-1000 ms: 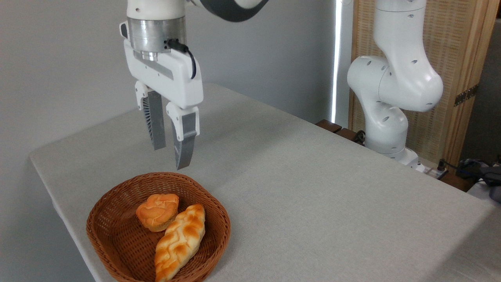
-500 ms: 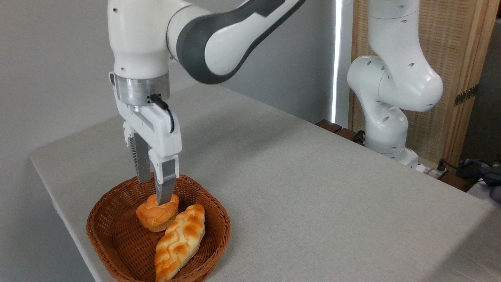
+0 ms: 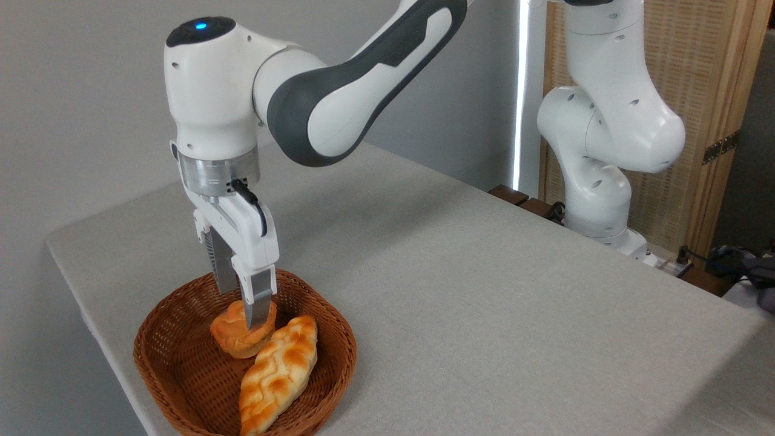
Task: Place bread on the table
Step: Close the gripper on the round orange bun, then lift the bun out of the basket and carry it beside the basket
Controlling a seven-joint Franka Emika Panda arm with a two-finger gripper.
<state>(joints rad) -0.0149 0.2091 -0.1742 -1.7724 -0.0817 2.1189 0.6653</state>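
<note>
My gripper grabs the small round bun by its top (image 3: 236,316) next, to put bread on the tabletop.
The bread (image 3: 232,336), a small round golden-orange bun, lies in the brown wicker basket (image 3: 158,321) at the near left of the table (image 3: 484,315). My gripper (image 3: 242,310) points straight down into the basket, open, with the bun between its fingers. The near finger (image 3: 258,300) crosses the front of the bun's top. The far finger's tip is visible just behind the bun. The bun rests on the basket floor and leans against a loaf.
A longer braided loaf (image 3: 278,369) lies in the basket just right of the bun, touching it. The arm's white base (image 3: 599,200) stands at the table's far right edge, before a wooden screen (image 3: 696,121). The table's left edge runs close to the basket.
The gripper came down from above the basket's far rim to the bun and shifted slightly left. In the last half second it sank a little lower around the bun. The bun has not moved.
</note>
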